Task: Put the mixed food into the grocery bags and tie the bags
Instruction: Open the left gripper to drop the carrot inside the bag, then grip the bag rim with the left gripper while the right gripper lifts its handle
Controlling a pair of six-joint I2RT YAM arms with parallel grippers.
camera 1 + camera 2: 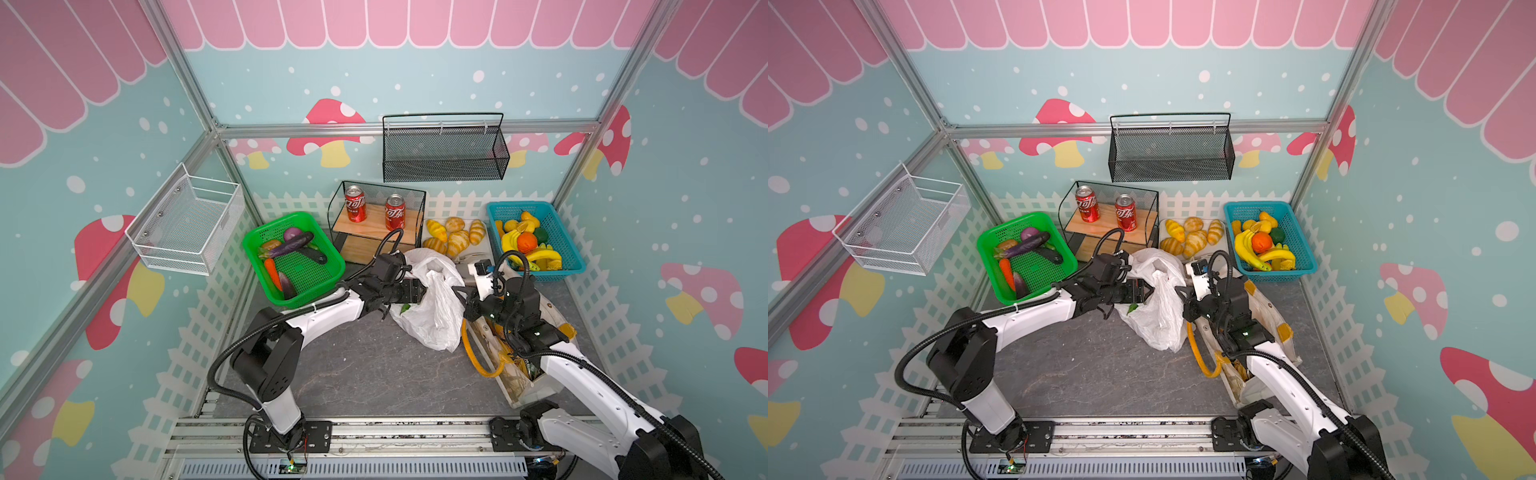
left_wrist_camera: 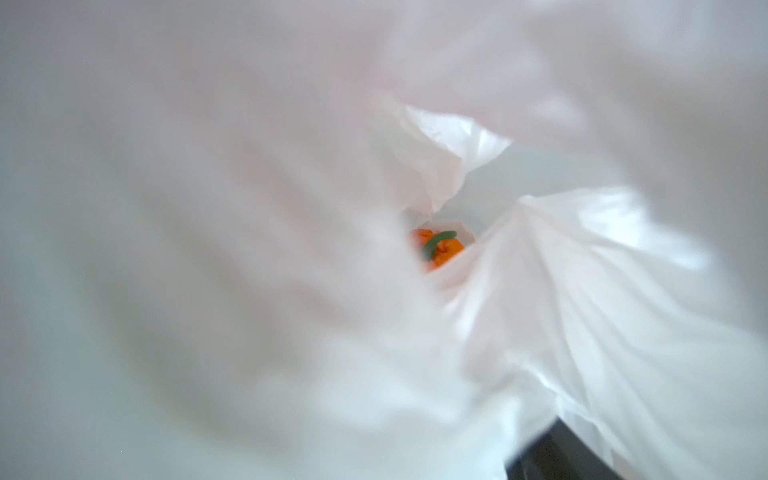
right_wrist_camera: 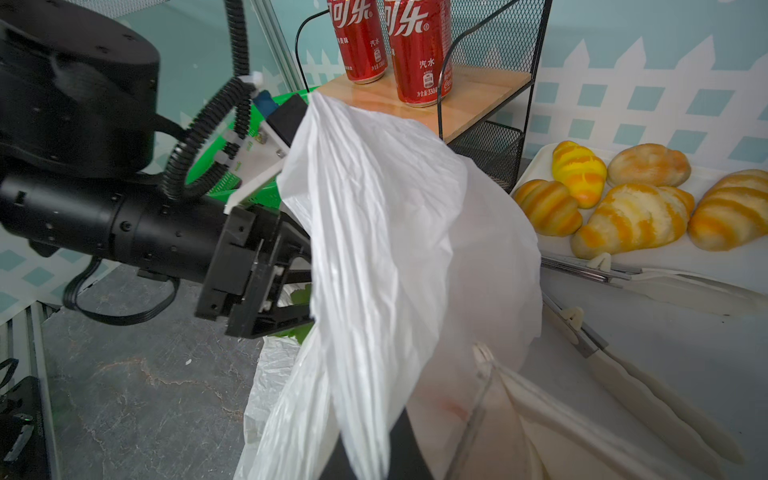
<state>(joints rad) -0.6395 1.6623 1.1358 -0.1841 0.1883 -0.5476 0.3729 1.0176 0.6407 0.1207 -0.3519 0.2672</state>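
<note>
The white plastic bag's open rim is beside the green leaves, opposite my right gripper. My left gripper will grab the bag by that rim to spread its opening, so food can be placed inside.
The white plastic bag (image 1: 436, 307) (image 1: 1158, 307) lies crumpled mid-table with its mouth facing left. My left gripper (image 1: 424, 291) (image 1: 1148, 291) reaches into that mouth. In the right wrist view its fingers (image 3: 291, 245) stand apart, tips hidden behind the plastic (image 3: 395, 228). Green leaves (image 1: 405, 308) (image 3: 301, 297) poke out under it. Deep inside the bag (image 2: 582, 291) sits an orange pumpkin (image 2: 440, 249) with a green stem. My right gripper (image 1: 461, 293) (image 1: 1181, 293) is shut on the bag's gathered right edge, holding it up. The cream tote (image 1: 557, 316) (image 1: 1266, 307) lies under the right arm, its yellow handle (image 1: 471, 353) on the table.
A green basket (image 1: 328, 257) with eggplants and a carrot stands at the back left. A wire shelf (image 1: 376, 232) with two red cans is behind the bag. Bread rolls (image 1: 455, 237) sit on a white tray, tongs (image 3: 665, 291) lie beside them, and a blue fruit basket (image 1: 569, 249) stands at the back right.
</note>
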